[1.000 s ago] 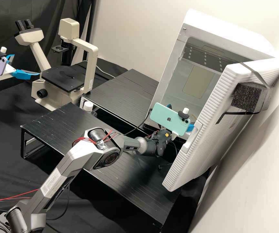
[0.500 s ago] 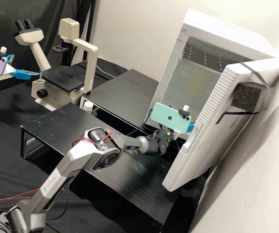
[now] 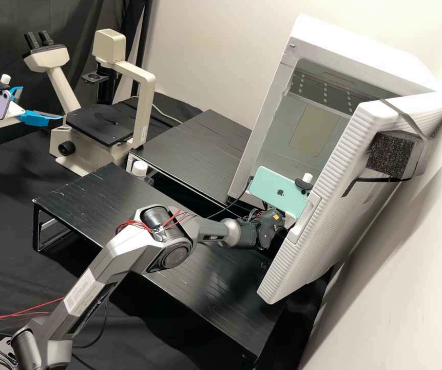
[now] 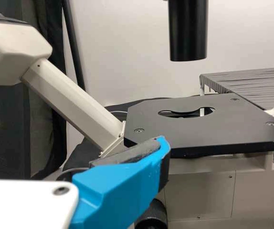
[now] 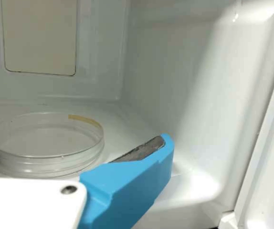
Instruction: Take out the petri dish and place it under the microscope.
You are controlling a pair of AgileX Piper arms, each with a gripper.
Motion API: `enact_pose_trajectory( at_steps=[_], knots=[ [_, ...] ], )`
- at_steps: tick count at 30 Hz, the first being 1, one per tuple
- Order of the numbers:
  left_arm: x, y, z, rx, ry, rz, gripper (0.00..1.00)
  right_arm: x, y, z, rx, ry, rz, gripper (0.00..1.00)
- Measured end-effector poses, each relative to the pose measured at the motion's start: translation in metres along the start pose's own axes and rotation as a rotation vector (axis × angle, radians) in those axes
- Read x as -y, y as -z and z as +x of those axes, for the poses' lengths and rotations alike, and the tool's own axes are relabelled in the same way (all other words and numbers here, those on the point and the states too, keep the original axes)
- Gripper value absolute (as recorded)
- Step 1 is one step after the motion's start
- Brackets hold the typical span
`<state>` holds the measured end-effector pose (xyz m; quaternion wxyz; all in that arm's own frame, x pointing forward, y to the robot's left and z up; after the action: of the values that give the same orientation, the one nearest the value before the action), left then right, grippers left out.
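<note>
My right gripper grabs the curved side (image 5: pixel 93 152) of the clear round petri dish (image 5: pixel 45 143) next, to place the petri dish under the microscope.
The right gripper (image 3: pixel 289 221) is at the incubator's (image 3: pixel 274 115) doorway in the high view, its fingers hidden behind a green phone and the door. In the right wrist view the right gripper (image 5: pixel 75 139) stands open, and a clear round petri dish (image 5: pixel 45 143) with a strip of yellowish tape lies flat on the white incubator floor, beyond the fingers and untouched. My left gripper (image 3: pixel 41 103) is open and empty, left of the microscope (image 3: pixel 141 103). The left wrist view has the left gripper (image 4: pixel 79 143) in front of the black stage (image 4: pixel 204 131) with its cut-out opening.
The incubator door (image 3: pixel 323 205) stands swung out close beside the right arm. Low black racks (image 3: pixel 97 198) stand between the arm and the microscope. A white-capped bottle (image 3: pixel 139 168) is by the rack edge. Above the stage hangs the black condenser tube (image 4: pixel 188 31).
The right arm has moved its gripper rightward and slightly down in the high view, and its blue finger has gone behind the phone and door edge. The left arm has kept still.
</note>
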<state>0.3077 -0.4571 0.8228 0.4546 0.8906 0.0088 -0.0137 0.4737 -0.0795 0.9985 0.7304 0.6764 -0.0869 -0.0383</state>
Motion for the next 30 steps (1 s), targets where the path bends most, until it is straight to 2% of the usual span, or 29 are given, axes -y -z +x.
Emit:
enact_pose_trajectory(
  at_steps=[10, 24, 30],
  knots=[
    [0.0, 0.0, 0.0, 0.0, 0.0, 0.0, 1.0, -0.001, 0.001, 0.0, 0.001, -0.01, 0.023, 1.0],
    [0.0, 0.0, 0.0, 0.0, 0.0, 0.0, 1.0, -0.007, 0.016, 0.006, 0.011, -0.024, 0.006, 1.0],
    [0.0, 0.0, 0.0, 0.0, 0.0, 0.0, 1.0, -0.004, 0.018, 0.01, 0.005, -0.02, 0.01, 1.0]
  ],
)
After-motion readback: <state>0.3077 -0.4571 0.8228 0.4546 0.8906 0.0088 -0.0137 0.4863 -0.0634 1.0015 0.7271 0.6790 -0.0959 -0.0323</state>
